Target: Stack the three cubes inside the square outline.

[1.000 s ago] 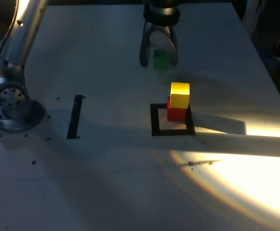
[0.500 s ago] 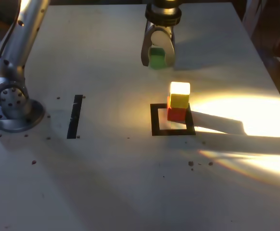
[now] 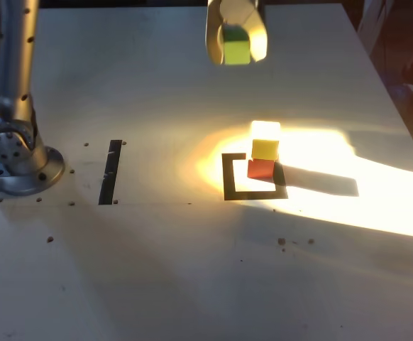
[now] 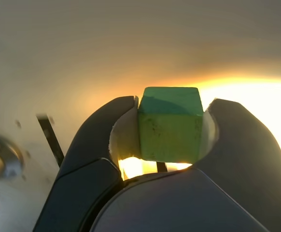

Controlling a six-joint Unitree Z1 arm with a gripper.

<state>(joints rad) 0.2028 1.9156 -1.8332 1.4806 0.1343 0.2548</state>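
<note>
My gripper needs to bring the green cube about 13 cm across, over the yellow cube, and about 5 cm down before letting go of it, because the green cube point(image 3: 236, 47) hangs high above and well short of the yellow cube point(image 3: 265, 149).
My gripper point(image 3: 236, 48) hangs high over the far middle of the table, shut on the green cube point(image 3: 236, 47). Close up in the wrist view, that green cube point(image 4: 170, 124) sits clamped between both fingers point(image 4: 104, 140) of the gripper point(image 4: 169, 130). Nearer the camera, the yellow cube point(image 3: 265, 149) rests on the red-orange cube point(image 3: 261, 169). This pair stands in the far corner of the square outline point(image 3: 253, 177) on the exterior view's right side.
A straight black strip point(image 3: 110, 171) lies on the table at the exterior view's left; the same black strip point(image 4: 50, 139) shows in the wrist view. The arm's round base point(image 3: 20, 160) stands beyond it at the left edge. Small dark specks dot the tabletop.
The jaws closed on the green cube and lifted it off the table, toward the top of the exterior view. The two stacked cubes stayed put.
</note>
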